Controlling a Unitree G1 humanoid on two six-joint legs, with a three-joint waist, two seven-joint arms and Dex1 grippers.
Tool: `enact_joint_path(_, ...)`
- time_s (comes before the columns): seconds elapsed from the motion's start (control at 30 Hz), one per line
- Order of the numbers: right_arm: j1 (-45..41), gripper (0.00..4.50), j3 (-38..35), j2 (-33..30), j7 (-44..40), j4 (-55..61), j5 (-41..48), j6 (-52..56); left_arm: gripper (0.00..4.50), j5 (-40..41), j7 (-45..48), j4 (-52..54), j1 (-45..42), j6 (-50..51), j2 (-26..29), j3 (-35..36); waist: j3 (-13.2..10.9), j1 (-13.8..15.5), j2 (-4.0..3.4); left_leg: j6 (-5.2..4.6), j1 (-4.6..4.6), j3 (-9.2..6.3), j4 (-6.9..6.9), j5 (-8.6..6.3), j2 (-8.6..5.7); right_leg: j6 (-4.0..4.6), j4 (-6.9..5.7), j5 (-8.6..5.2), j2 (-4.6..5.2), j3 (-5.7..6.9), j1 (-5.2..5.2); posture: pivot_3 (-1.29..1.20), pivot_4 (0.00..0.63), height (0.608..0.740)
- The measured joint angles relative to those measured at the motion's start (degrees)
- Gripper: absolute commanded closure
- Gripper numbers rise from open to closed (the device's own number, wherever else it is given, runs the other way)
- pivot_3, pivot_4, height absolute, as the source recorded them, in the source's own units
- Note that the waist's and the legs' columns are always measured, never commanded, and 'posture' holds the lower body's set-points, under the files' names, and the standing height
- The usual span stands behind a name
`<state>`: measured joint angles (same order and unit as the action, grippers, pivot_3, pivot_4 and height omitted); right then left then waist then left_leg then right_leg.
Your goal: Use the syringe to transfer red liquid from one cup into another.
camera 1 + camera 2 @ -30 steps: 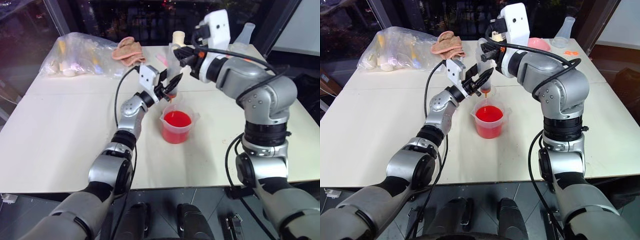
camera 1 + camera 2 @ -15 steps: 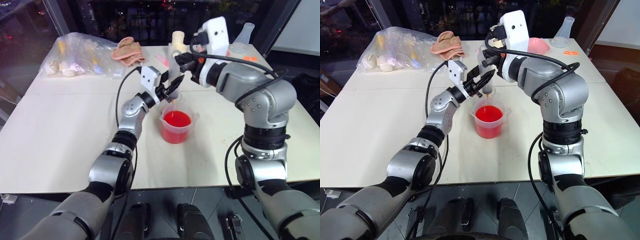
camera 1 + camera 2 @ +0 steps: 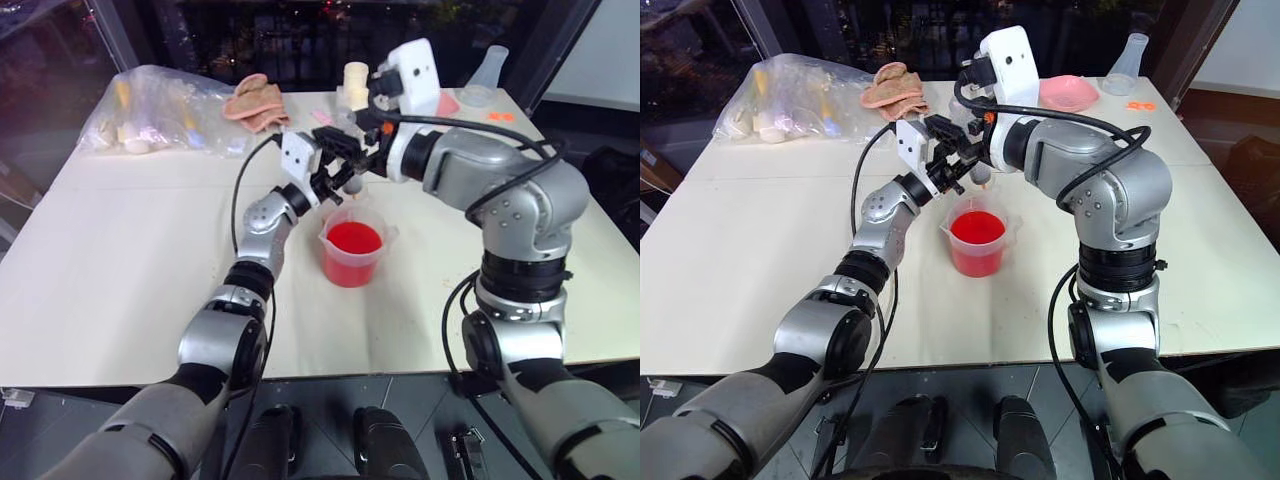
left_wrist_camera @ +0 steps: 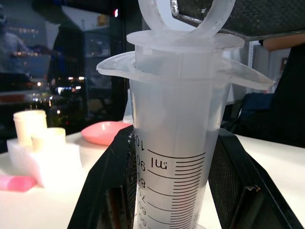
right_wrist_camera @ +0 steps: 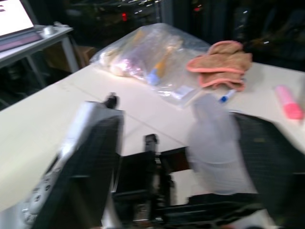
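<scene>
The syringe (image 4: 176, 109) stays held in my left gripper for now; I should first move it about 11 cm across, to the left of the cup of red liquid, and lower it about 7 cm, then let go. Its clear body is upright in the air, high above the table, so released now, the syringe would fall.
The syringe (image 4: 176, 109) stands upright between the black fingers (image 4: 112, 181) of my left gripper (image 3: 336, 180), which is shut on its clear barrel. Its plunger is pushed fully in. The syringe hangs just above the cup (image 3: 352, 252), a small clear beaker holding red liquid (image 3: 354, 238) near the table's middle. My right gripper (image 5: 190, 157) is level at the syringe's top with its fingers spread wide on either side of the plunger's ring, so it is open. One right finger (image 4: 214, 12) lies across that ring.
At the back left of the table (image 3: 120, 260) lie a clear plastic bag of items (image 3: 160, 110) and a pinkish cloth (image 3: 255, 100). Cream blocks (image 3: 355, 78), a pink dish (image 3: 1068, 92) and a conical flask (image 3: 1127, 62) stand at the back right.
My right gripper has let go of the plunger and opened, shifting slightly down and toward the left gripper. The left gripper and the syringe barrel stayed in place.
</scene>
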<state>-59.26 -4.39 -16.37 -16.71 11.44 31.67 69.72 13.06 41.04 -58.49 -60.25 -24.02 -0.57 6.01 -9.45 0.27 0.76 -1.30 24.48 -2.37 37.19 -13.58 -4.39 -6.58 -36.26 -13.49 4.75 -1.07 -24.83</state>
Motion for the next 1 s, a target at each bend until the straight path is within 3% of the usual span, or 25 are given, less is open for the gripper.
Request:
enact_joint_path(0.43,1.0,0.28,-13.9,-11.0,-2.6,4.8,7.5,12.1,2.97,3.4,0.1,10.3,-0.6,6.8,0.4,0.5,0.0,0.2,0.0,0.01,0.02,0.01,-0.04,-0.01,-0.01,0.0,0.03,0.0,0.18,-0.01,-0.01,0.0,0.15,0.74)
enact_joint_path(0.57,1.2,0.28,-18.1,-13.6,-1.4,5.9,7.9,13.9,2.97,7.7,-1.6,17.4,-1.2,22.1,2.5,1.3,0.0,0.0,0.0,0.0,0.02,0.01,-0.04,-0.01,0.0,0.0,0.02,0.0,0.17,-0.03,-0.01,0.0,0.15,0.74)
enact_joint_path(0.7,2.8,0.28,-19.8,-13.6,0.1,6.8,7.9,14.9,2.97,13.0,-9.0,19.0,-8.4,43.5,7.3,5.3,0.0,-0.2,0.0,0.0,0.02,0.0,-0.01,-0.01,0.02,0.0,-0.02,0.0,0.01,-0.02,-0.01,0.0,0.15,0.74)
enact_joint_path(0.83,4.3,0.28,-20.1,-12.7,1.2,8.1,8.0,15.2,2.97,15.7,-18.6,14.1,-19.5,60.7,12.6,9.7,0.0,-0.3,0.0,-0.01,0.02,0.02,-0.01,0.0,0.01,-0.02,-0.07,0.0,-0.04,-0.01,-0.03,0.0,0.15,0.74)
enact_joint_path(1.0,4.9,0.28,-20.4,-12.0,1.8,8.5,8.0,15.4,2.97,12.9,-26.6,3.5,-30.4,79.3,18.2,8.9,0.0,-0.7,0.0,0.0,-0.01,0.03,-0.01,0.0,-0.02,-0.07,-0.13,0.02,-0.05,0.01,-0.03,0.0,0.15,0.74)
